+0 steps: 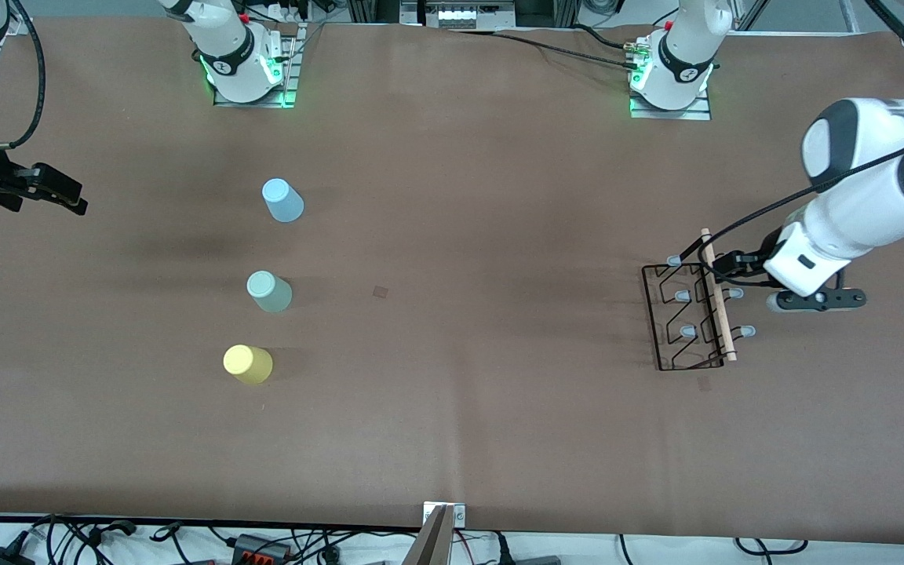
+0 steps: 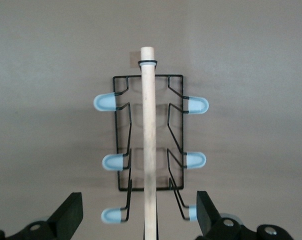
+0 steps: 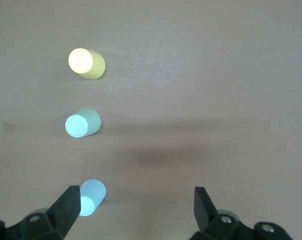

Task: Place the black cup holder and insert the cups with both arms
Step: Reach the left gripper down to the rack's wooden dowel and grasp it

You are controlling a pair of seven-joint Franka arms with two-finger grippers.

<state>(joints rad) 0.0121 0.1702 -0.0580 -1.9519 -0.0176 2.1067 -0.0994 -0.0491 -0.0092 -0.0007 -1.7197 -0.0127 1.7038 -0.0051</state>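
Note:
Next, my left gripper grabs the black cup holder by its wooden rod [image 1: 719,294] to leave its blue-tipped pegs free for the cups.
The black cup holder [image 1: 687,318] lies on the table toward the left arm's end, its wooden rod [image 1: 719,294] on top and blue-tipped prongs sticking out on both sides. My left gripper [image 1: 725,263] hangs open over the cup holder's end nearer the robots. In the left wrist view the rod [image 2: 149,135] runs between the two spread fingers [image 2: 70,216] of the left gripper [image 2: 140,217], untouched. Three cups stand narrow end up in a row toward the right arm's end: light blue [image 1: 282,200], pale green [image 1: 269,291], yellow [image 1: 248,364]. My right gripper [image 1: 56,188] hovers open and empty.
In the right wrist view the right gripper [image 3: 136,210] looks down on the yellow cup [image 3: 86,63], the green cup [image 3: 82,123] and the blue cup [image 3: 92,196], the blue one beside a finger. The arm bases [image 1: 244,59] stand along the table's edge by the robots.

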